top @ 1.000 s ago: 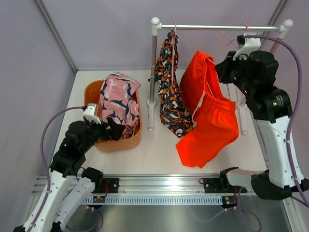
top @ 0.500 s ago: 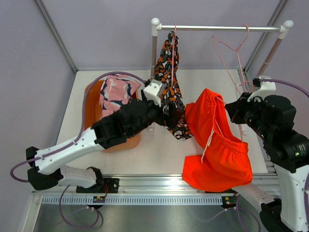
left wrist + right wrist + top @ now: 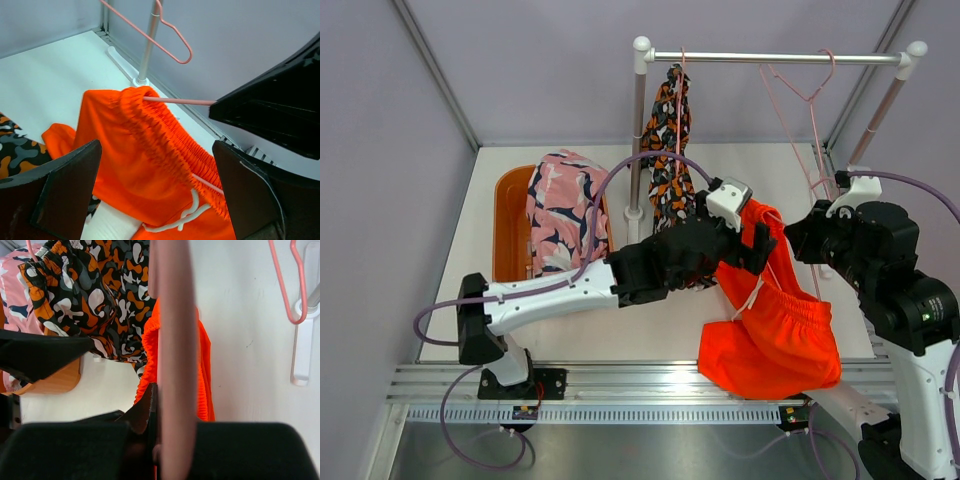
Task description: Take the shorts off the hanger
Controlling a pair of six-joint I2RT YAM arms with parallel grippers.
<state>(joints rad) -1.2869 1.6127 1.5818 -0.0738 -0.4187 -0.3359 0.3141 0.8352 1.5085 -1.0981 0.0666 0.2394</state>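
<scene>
My left gripper grabs the elastic waistband's edge away from my right gripper next, to stretch the orange shorts (image 3: 770, 335) off the hanger's end.
The bright orange shorts (image 3: 770, 335) hang from a pink hanger (image 3: 175, 355) that my right gripper (image 3: 798, 238) is shut on, well above the table's right side. My left gripper (image 3: 756, 240) stands open right at the elastic waistband of the orange shorts (image 3: 150, 160), one finger on each side without touching it. The hanger's pink rod (image 3: 180, 101) runs through the waistband. A white drawstring (image 3: 192, 212) dangles below. The black, orange-and-white patterned shorts (image 3: 666, 150) hang from the rail. The pink patterned shorts (image 3: 560, 205) lie in the orange basket (image 3: 508, 215).
A white-posted metal rail (image 3: 770, 57) spans the back, with an empty pink hanger (image 3: 810, 95) on it near the right post. Purple walls close in the table on the left, back and right. My left arm (image 3: 580, 290) stretches across the table's middle.
My left arm swung from the basket across to the orange shorts, gripper open. My right arm brought the hanger with the orange shorts down and away from the rail, then held still.
</scene>
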